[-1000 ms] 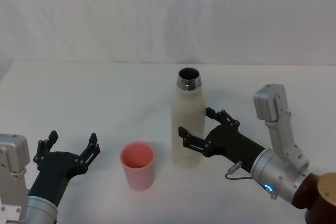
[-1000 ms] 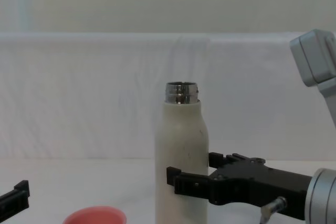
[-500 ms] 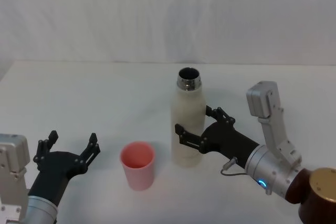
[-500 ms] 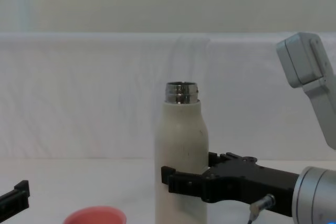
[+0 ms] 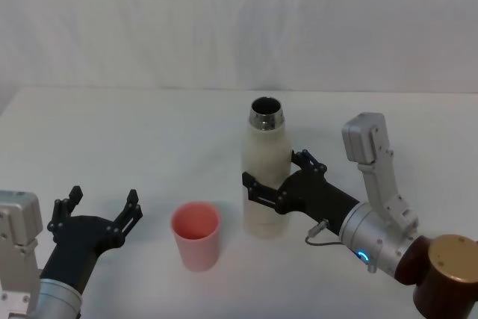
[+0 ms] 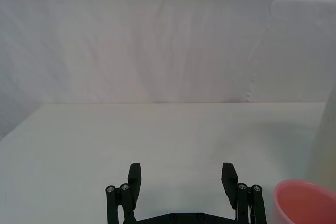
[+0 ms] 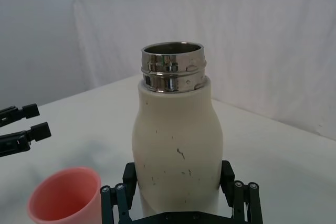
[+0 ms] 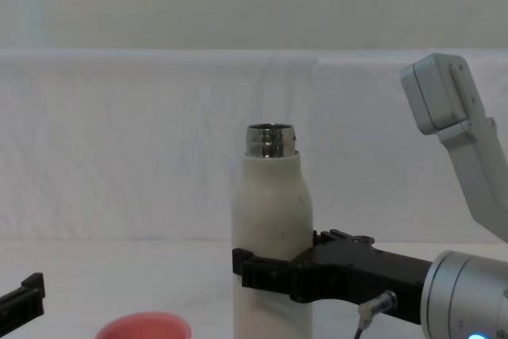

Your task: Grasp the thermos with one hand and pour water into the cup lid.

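Observation:
The thermos will next be picked up by its cream-white body (image 8: 273, 244) with the robot's right gripper, so its steel neck (image 8: 271, 140) stays free to pour water into the cup lid.
The cream-white thermos (image 5: 266, 181) (image 8: 268, 236) (image 7: 176, 142) stands upright on the white table, its steel neck uncapped. My right gripper (image 5: 272, 169) (image 8: 274, 271) (image 7: 178, 182) is open, with one jaw on each side of the thermos's lower body, close against its sides. The salmon-pink cup stands upright just left of the thermos, apart from it. My left gripper (image 5: 97, 205) (image 6: 181, 174) rests open and holds nothing near the table's front left, left of the cup.
The white table (image 5: 149, 132) runs back to a white cloth backdrop (image 5: 239, 20). Bare table lies behind the thermos and on the left. My right arm's grey wrist block (image 5: 366, 140) rises to the right of the thermos.
My right gripper has slid forward and left, bringing its jaws farther around the thermos. The thermos has shifted slightly to the left. The left arm has not moved.

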